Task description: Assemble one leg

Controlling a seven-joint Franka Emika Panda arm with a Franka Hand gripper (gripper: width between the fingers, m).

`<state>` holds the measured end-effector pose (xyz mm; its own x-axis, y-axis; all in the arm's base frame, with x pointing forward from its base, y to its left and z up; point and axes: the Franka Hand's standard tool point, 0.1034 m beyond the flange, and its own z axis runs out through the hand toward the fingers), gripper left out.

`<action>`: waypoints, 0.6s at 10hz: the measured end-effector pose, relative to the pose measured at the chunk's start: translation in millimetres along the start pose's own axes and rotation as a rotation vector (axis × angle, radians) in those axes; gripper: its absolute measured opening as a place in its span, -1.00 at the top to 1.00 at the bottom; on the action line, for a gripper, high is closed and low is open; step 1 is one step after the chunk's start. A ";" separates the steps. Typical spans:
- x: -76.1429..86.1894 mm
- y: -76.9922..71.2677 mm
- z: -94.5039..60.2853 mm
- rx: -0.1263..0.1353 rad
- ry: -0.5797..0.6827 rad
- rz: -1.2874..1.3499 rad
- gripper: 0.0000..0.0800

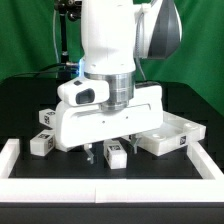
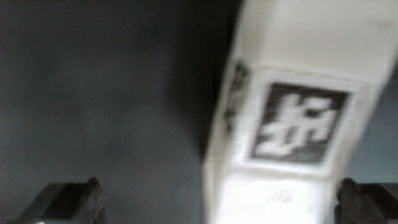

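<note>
My gripper closes on the leg next, since my fingers reach down beside the white leg's tagged body [image 1: 115,152] [image 2: 290,120].
A leg [image 1: 115,156], a stubby white block with a black-and-white tag, lies on the black table under my gripper [image 1: 108,150]. In the wrist view the leg [image 2: 294,115] fills the space between my two dark fingertips [image 2: 71,205], nearer one finger than the other, with a gap on the far side. My gripper [image 2: 219,206] is open around the leg and does not clamp it. Two more legs [image 1: 45,119] [image 1: 42,144] lie at the exterior view's left.
The large white square panel [image 1: 172,136] with round sockets lies at the exterior view's right, close to the gripper. A white raised border [image 1: 110,190] runs along the table's front and left edges [image 1: 8,152].
</note>
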<state>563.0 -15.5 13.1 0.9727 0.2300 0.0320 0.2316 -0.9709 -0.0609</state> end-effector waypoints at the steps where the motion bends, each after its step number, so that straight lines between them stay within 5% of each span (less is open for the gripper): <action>1: -3.3 -6.3 3.8 0.001 -0.012 0.020 -0.63; 4: -2.9 -8.2 4.9 -0.002 -0.005 0.013 -0.60; 5: -2.9 -8.2 4.9 -0.002 -0.005 0.013 -0.18; 6: -2.9 -8.2 4.9 -0.002 -0.005 0.013 -0.18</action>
<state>558.4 -7.9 8.7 0.9757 0.2175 0.0267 0.2187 -0.9740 -0.0589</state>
